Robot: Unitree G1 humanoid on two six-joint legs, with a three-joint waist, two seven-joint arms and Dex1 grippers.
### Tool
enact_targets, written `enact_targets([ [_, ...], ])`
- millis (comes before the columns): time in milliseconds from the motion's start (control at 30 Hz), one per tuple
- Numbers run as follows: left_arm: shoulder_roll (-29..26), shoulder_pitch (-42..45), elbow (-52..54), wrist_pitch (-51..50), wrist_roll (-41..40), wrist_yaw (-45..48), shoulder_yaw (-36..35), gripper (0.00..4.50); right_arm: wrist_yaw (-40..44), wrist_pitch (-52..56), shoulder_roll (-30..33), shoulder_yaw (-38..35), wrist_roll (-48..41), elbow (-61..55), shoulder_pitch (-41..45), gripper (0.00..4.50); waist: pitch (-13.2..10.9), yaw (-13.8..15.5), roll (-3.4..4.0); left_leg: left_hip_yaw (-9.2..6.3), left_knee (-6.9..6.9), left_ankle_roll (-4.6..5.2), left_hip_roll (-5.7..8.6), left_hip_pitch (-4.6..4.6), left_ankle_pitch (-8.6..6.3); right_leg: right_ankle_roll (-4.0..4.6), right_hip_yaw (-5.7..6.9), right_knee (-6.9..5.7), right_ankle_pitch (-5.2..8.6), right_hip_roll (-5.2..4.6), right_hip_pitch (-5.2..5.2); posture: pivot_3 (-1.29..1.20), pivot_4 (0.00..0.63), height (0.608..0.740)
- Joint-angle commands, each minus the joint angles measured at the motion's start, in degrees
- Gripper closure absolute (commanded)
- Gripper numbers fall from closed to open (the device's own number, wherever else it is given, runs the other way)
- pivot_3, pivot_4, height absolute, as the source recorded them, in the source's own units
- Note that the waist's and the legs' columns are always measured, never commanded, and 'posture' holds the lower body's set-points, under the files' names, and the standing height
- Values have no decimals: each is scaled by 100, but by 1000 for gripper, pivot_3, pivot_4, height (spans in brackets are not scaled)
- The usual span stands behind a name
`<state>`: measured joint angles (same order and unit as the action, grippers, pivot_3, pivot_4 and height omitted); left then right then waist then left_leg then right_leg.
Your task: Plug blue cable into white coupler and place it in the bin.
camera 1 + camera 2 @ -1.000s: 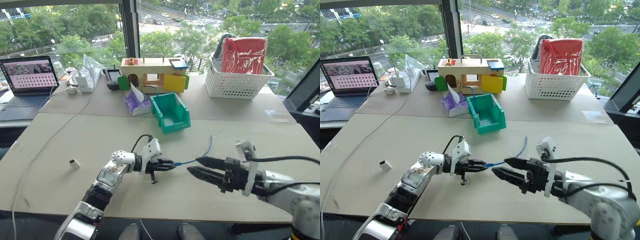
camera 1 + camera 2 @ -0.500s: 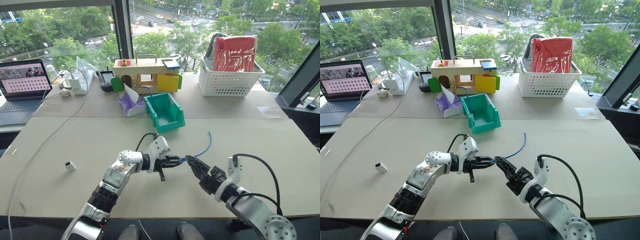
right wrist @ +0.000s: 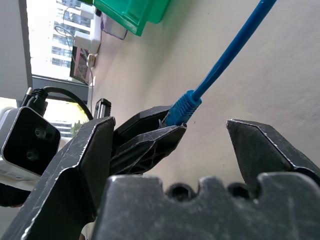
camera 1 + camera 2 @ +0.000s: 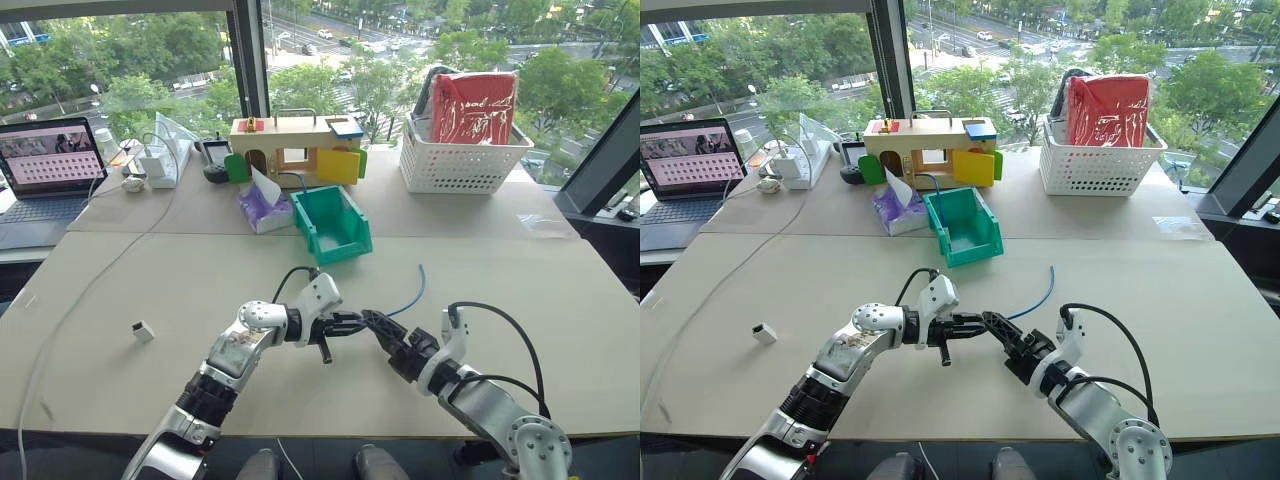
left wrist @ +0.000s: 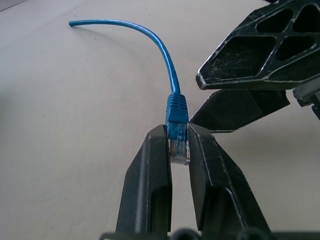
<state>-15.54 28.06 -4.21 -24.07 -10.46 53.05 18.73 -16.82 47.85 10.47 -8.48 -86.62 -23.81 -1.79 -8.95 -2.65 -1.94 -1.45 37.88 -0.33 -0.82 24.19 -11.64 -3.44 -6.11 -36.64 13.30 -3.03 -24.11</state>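
My right gripper should next grab the blue cable by its ribbed boot [image 3: 183, 107], as my left gripper's fingers already cover the clear plug.
My left gripper [image 4: 350, 322] is shut on the clear plug of the blue cable [image 5: 172, 75], held above the middle of the table. The rest of the cable [image 4: 410, 295] curves away to the right, with its far end free. My right gripper [image 4: 372, 322] is open and meets the left one tip to tip. Its fingers [image 3: 85, 150] flank the cable's blue boot and the left gripper's tips without closing. The white coupler [image 4: 143, 331] lies alone on the table far to the left. The teal bin [image 4: 332, 224] stands beyond the grippers, at the table's middle.
A white lattice basket [image 4: 462, 160] holding a red bag stands back right. A wooden toy house [image 4: 298, 147] sits behind the bin, and a purple tissue pack [image 4: 262, 207] at its left side. A laptop [image 4: 48, 165], white adapters [image 4: 160, 160] and a pale grey cord [image 4: 90, 285] are at the left.
My right gripper has come in leftward and lower, rolling as it went, until its open fingers flank the plug end. The left gripper has kept its grip and place. The camera view shifted slightly.
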Motion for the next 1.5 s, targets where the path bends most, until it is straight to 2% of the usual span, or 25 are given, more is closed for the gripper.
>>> enact_targets([
  [33,20,17,223,-2,-64,-2,-9,4428,191,-186,-2,32,113,-29,104,329,0,-1,0,0,0,0,0,0,0,0,0,0,0,0,0,0,150,729],
  [400,21,18,214,-31,-92,39,3,4428,364,-398,-80,75,305,-34,118,329,0,3,0,0,0,0,0,1,0,0,0,0,0,0,-1,0,150,729],
  [533,13,40,184,31,-59,73,40,4428,430,-386,-104,119,278,-47,120,1270,0,3,0,0,0,0,1,1,0,0,0,0,0,0,-1,0,150,729],
  [833,33,50,129,100,-20,2,18,4428,476,-393,-121,108,264,-48,132,4352,0,2,0,0,0,0,0,1,0,0,0,0,0,-1,-1,0,150,729],
  [867,28,55,101,144,24,-44,10,4428,466,-400,-122,107,260,-55,136,4469,0,2,0,0,0,0,0,1,0,0,0,0,0,0,-1,0,150,729],
  [1000,-31,85,47,312,120,-72,-1,4428,443,-468,-104,76,309,-73,140,4469,0,4,0,0,0,0,1,1,0,0,0,1,0,0,-1,0,150,729],
  [1033,-115,69,86,322,91,69,24,3415,435,-501,-87,43,345,-86,143,4500,0,3,0,0,0,0,1,1,0,0,0,1,0,-1,-1,0,150,729],
  [1100,-192,40,157,304,38,177,-2,3026,431,-558,-81,-3,366,-129,136,4500,0,-8,0,1,0,0,0,1,0,0,0,0,0,0,-2,0,150,729],
  [1133,-254,22,220,297,-14,304,9,2548,449,-620,-68,-41,463,-163,131,4500,0,-9,0,0,0,0,0,1,0,0,-1,0,0,0,-2,0,150,729],
  [1233,-558,-72,494,219,-158,646,-27,1516,667,-926,66,-276,869,-210,206,4500,-1,-1,1,0,0,0,0,2,0,0,0,0,0,0,-3,0,150,729],
  [1367,-875,-295,945,89,-380,673,-328,23,831,-1311,172,-635,1106,-153,418,4500,-1,4,2,2,0,0,1,3,0,-1,0,4,0,-3,-3,0,150,729],
  [1500,-995,-497,1414,42,-707,341,-968,23,1012,-1335,662,-812,1453,-43,1054,4500,-7,-17,10,5,0,0,-3,1,0,0,-2,1,0,-1,-7,0,150,729],
])
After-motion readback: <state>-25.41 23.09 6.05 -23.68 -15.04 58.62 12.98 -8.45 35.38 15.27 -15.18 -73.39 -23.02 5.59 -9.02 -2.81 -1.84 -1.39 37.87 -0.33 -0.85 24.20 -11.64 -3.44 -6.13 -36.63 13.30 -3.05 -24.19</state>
